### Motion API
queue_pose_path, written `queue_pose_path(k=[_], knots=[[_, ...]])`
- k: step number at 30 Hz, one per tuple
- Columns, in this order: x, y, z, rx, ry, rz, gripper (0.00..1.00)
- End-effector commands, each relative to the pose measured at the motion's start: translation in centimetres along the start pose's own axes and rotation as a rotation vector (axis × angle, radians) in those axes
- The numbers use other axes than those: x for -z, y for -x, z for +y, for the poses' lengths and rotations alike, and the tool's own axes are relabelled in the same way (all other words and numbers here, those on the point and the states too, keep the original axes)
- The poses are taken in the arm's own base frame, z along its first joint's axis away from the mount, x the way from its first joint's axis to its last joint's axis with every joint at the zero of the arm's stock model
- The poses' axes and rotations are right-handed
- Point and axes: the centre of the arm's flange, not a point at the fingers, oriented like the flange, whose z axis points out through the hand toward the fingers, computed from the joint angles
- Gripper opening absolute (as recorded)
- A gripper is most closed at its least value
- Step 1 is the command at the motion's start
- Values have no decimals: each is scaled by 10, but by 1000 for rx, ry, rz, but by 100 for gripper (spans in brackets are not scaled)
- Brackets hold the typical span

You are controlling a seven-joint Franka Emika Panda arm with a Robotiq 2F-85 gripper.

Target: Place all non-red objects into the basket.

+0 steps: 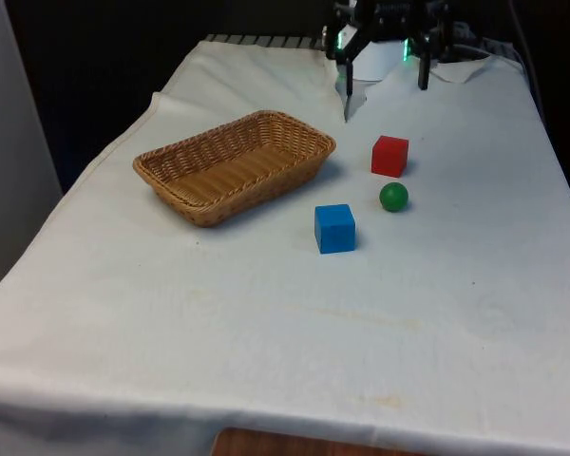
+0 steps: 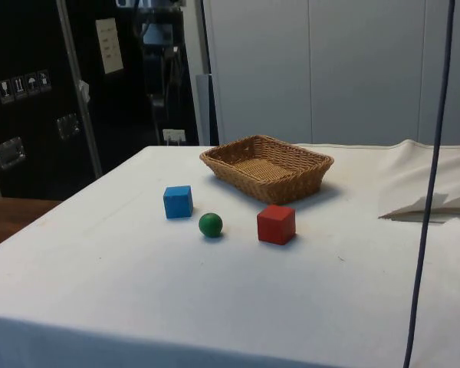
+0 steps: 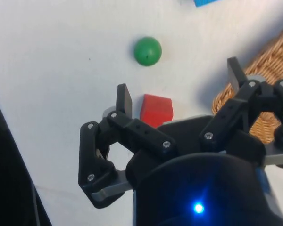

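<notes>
Next, my gripper takes hold of the blue cube by two opposite sides, to get this non-red cube into the basket.
My gripper (image 1: 385, 84) hangs open and empty high above the table's far end, beyond the red cube (image 1: 389, 156). The wicker basket (image 1: 144, 163) stands empty toward the front view's left. A green ball (image 1: 393, 197) lies just in front of the red cube, and a blue cube (image 1: 334, 228) sits nearer the camera. In the side view the blue cube (image 2: 178, 202), green ball (image 2: 210, 225) and red cube (image 2: 276, 224) line up before the basket (image 2: 291, 184). Through the wrist view the gripper (image 3: 179, 87) hovers over the red cube (image 3: 156, 109), with the ball (image 3: 147, 50) beyond and the basket (image 3: 269, 56) beside.
A rumpled fold of white cloth (image 2: 429, 192) lies at the robot's end of the table. A dark cable (image 2: 433, 153) hangs down in the side view. The cloth-covered table (image 1: 266, 323) is open on the near side.
</notes>
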Motion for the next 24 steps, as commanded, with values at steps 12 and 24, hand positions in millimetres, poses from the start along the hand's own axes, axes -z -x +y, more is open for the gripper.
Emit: queue_pose_path(k=[12,24], knots=[[-42,-15,18,42,-36,1,100],[-74,-17,33,85,-71,-2,100]])
